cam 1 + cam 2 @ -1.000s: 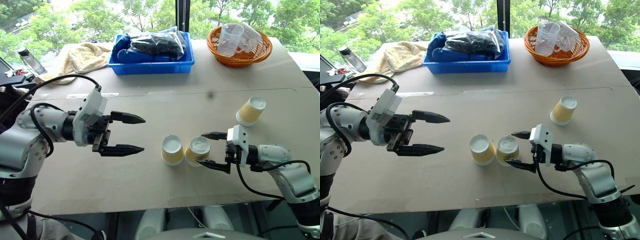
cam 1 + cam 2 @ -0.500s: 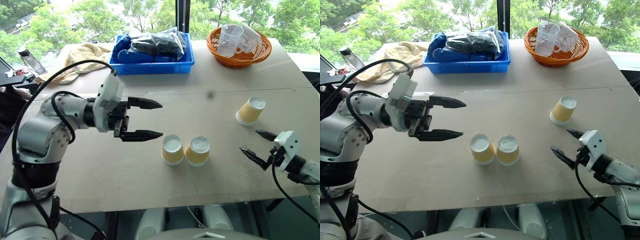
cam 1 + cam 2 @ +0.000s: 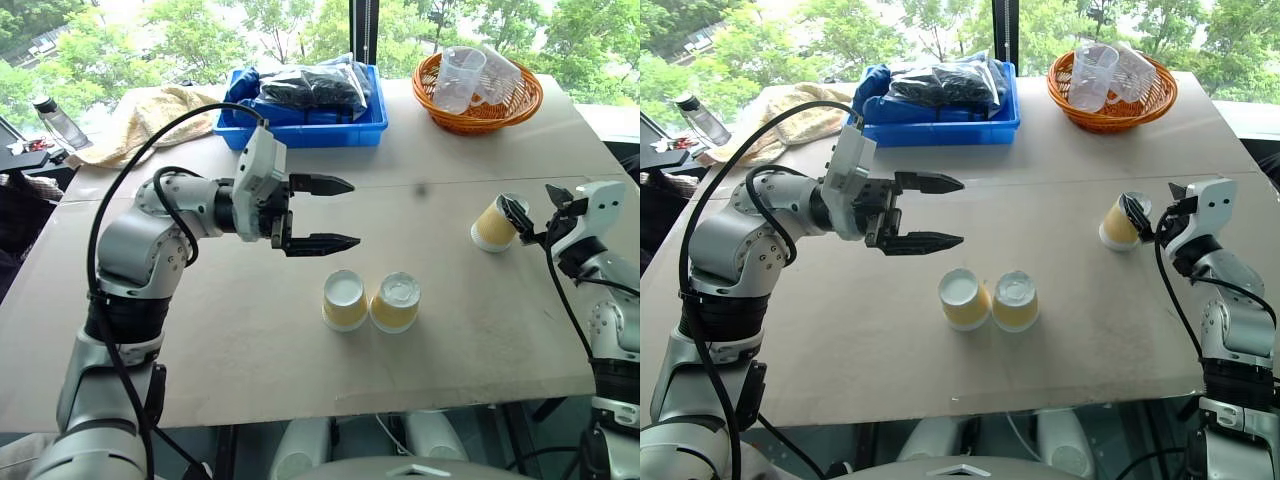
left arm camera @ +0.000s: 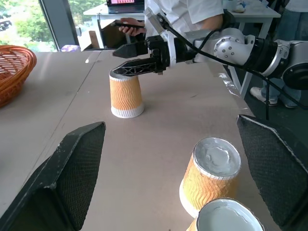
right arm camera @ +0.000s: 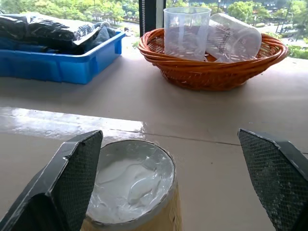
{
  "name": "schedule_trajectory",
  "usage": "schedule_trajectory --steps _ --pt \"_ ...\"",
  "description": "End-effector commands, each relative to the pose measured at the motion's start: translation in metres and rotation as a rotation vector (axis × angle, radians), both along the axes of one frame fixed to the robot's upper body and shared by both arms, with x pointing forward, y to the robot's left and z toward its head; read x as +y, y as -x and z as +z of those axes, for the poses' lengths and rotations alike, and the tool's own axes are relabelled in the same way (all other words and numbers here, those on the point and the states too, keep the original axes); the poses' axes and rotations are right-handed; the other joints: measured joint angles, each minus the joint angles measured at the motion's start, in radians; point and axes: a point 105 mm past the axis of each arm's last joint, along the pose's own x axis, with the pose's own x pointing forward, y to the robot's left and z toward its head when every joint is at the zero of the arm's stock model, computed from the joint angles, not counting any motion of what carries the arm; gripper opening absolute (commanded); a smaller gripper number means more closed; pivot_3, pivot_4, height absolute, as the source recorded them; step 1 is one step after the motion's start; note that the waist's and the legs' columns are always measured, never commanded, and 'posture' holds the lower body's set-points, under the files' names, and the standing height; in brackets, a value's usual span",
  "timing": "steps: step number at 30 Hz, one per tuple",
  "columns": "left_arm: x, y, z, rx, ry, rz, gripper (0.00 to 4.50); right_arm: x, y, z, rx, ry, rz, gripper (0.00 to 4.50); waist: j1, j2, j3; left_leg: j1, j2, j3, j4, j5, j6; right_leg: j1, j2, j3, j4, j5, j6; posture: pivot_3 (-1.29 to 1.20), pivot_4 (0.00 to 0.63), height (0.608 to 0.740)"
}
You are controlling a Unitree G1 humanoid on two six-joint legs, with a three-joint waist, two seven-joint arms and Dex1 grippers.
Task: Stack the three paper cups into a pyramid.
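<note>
My right gripper's fingers are above the cup's white rim [image 3: 503, 203] [image 5: 144, 149] but off-centre. It isn't time to close yet: my right gripper should first go lower, then close on the cup's sides.
Two of the paper cups [image 3: 345, 300] [image 3: 396, 302] stand upside down, side by side and touching, at the table's middle. The third paper cup [image 3: 492, 226] stands upside down alone at the right. My right gripper [image 3: 1150, 195] is open at that cup's top, one finger over its rim and the other past it, gripping nothing. In the right wrist view the cup's white bottom [image 5: 130, 185] lies between the spread fingers, nearer one of them. My left gripper [image 3: 355, 213] hovers open and empty, behind and left of the pair. No pyramid stands.
At the back of the table are a blue bin [image 3: 300, 135] of dark bags, an orange basket [image 3: 480, 115] with clear plastic cups, a towel [image 3: 165, 110] and a bottle [image 3: 60, 120]. A person [image 4: 187, 12] stands beyond the right table edge.
My right gripper left the right cup of the pair, swung right and away, and now sits at the lone cup. My left gripper moved right and farther back.
</note>
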Motion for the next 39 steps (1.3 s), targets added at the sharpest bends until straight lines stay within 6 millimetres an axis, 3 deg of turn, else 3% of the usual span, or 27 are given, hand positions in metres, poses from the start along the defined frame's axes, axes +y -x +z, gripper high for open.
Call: schedule_trajectory --steps 1,15,29,37,39 --pt "-0.001 0.010 0.014 -0.041 0.042 -0.025 4.50 0.006 -0.002 0.003 0.005 -0.033 0.045 4.46 -0.002 0.000 0.000 0.000 0.000 0.000 0.000 0.000 0.000 0.000 0.000 0.000 0.001 0.000 0.000 0.00 0.150 0.740" --pt "0.002 0.010 0.007 -0.040 0.016 0.008 4.50 0.014 0.000 0.019 -0.060 -0.077 0.120 4.46 -0.001 0.000 0.000 0.000 0.000 0.000 0.000 0.000 0.000 0.000 0.000 0.000 0.001 0.000 0.000 0.00 0.150 0.740" --pt "0.001 0.011 0.008 -0.047 0.014 0.012 4.50 0.005 -0.005 -0.014 0.026 0.016 0.078 4.46 -0.001 0.000 0.000 0.000 0.000 0.000 0.000 0.000 0.000 0.000 0.000 0.000 0.001 0.000 0.000 0.00 0.150 0.740" --pt "0.001 0.011 0.008 -0.041 0.009 0.009 4.50 0.005 -0.003 -0.020 0.033 0.036 0.087 4.46 -0.001 0.000 0.000 0.000 0.000 0.000 0.000 0.000 0.000 0.000 0.000 0.000 0.001 0.000 0.000 0.00 0.150 0.740" --pt "0.001 0.009 0.008 -0.044 0.013 0.022 4.50 0.005 -0.003 -0.020 0.031 0.041 0.091 3.84 0.000 0.000 0.000 0.000 0.000 0.000 0.000 0.000 0.000 0.000 0.000 0.000 0.001 0.000 0.000 0.00 0.150 0.740"
